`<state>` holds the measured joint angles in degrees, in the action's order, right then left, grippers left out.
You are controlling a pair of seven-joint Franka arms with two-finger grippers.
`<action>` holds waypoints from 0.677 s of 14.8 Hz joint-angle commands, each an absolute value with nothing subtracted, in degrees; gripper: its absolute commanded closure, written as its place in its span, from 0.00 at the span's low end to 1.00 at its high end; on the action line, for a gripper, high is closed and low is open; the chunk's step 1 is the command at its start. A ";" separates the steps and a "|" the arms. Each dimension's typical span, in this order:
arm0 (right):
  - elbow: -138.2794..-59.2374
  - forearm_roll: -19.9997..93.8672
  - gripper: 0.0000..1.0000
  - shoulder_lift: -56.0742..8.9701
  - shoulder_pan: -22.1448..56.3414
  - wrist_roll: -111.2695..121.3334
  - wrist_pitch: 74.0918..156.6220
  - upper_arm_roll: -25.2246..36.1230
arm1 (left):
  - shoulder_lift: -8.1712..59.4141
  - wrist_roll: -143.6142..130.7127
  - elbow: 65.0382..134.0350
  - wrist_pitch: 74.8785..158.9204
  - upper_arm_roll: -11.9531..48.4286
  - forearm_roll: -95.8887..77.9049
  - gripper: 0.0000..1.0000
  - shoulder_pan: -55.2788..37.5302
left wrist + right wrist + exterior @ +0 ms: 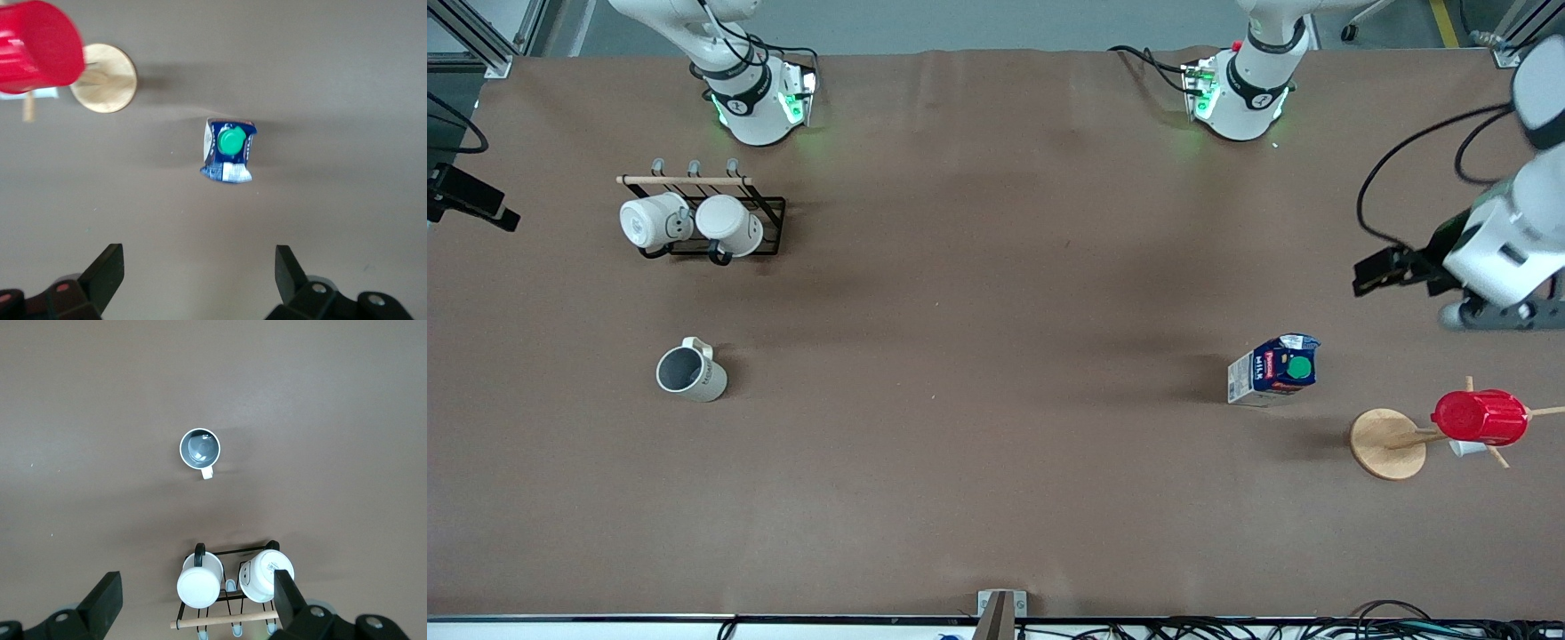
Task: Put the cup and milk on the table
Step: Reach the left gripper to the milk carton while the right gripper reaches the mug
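I need to grab the milk carton next with my left gripper, so I can set the milk on the tabletop beside the cup (690, 370). I should hold the carton by its green-capped top end (1293, 362).
The cream cup (690, 370) with a dark grey inside stands upright on the brown table (996, 311) toward the right arm's end; it also shows in the right wrist view (199, 448). The milk carton (1274, 370) stands upright on the table toward the left arm's end, its green cap up (229, 150). My left gripper (1494, 318) hangs open and empty (199, 270) over bare table beside the milk. My right gripper (197, 597) is open and empty, high over the mug rack, only its tip showing in the front view.
A black wire rack (769, 233) with a wooden bar holds two white mugs (654, 220) near the right arm's base. A wooden cup tree (1387, 443) carries a red ribbed cup (1480, 417) beside the milk, nearer the front camera.
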<state>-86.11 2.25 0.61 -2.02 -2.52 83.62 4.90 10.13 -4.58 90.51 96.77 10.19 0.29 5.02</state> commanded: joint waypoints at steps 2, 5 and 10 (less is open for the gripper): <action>-87.61 2.20 0.00 0.44 -2.20 -1.67 83.58 4.39 | 13.18 -5.19 97.09 108.59 10.46 0.52 0.00 5.01; -95.68 2.20 0.00 -0.53 -1.32 -1.50 92.33 4.39 | 15.46 -4.92 103.35 119.16 10.46 1.31 0.00 5.10; -108.01 2.02 0.00 -5.78 -1.32 5.87 111.77 4.39 | 18.11 -4.92 103.36 120.06 10.81 2.11 0.00 4.83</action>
